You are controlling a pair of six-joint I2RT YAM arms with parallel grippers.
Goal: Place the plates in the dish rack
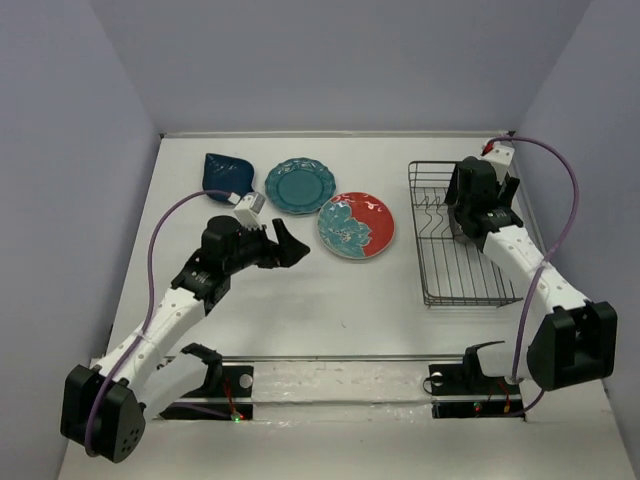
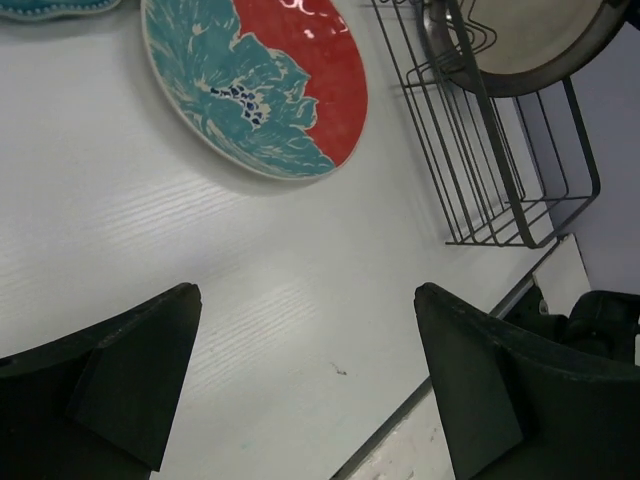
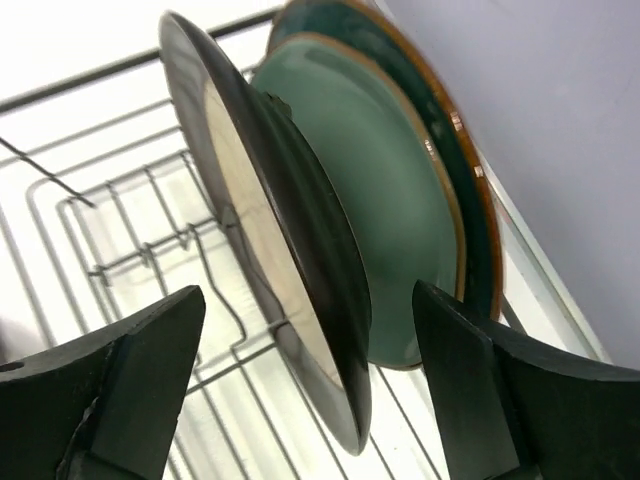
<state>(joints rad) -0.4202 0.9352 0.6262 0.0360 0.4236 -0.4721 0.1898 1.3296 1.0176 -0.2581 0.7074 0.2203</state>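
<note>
Next, my left gripper reaches the red plate (image 2: 260,80) and grabs its teal-flowered rim (image 2: 190,128), leaving the plain red rim free for my right gripper.
The navy leaf-shaped plate (image 1: 227,175), the teal scalloped plate (image 1: 299,185) and the red plate with teal flowers (image 1: 356,224) lie flat on the table. The black wire dish rack (image 1: 460,270) stands at the right. In the right wrist view, the black-rimmed cream plate (image 3: 290,250), the pale mint plate (image 3: 390,220) and the dark teal glazed plate (image 3: 470,180) stand upright in the rack (image 3: 120,250). My right gripper (image 3: 308,295) is open, with its fingers on either side of the black-rimmed plate's lower rim. My left gripper (image 2: 305,290) is open and empty above bare table, near the red plate (image 2: 260,80).
The right wall runs close behind the rack's far side. A metal rail (image 1: 330,357) lines the table's near edge between the arm bases. The left wrist view also shows the rack (image 2: 480,150) with the black-rimmed plate (image 2: 530,40) in it.
</note>
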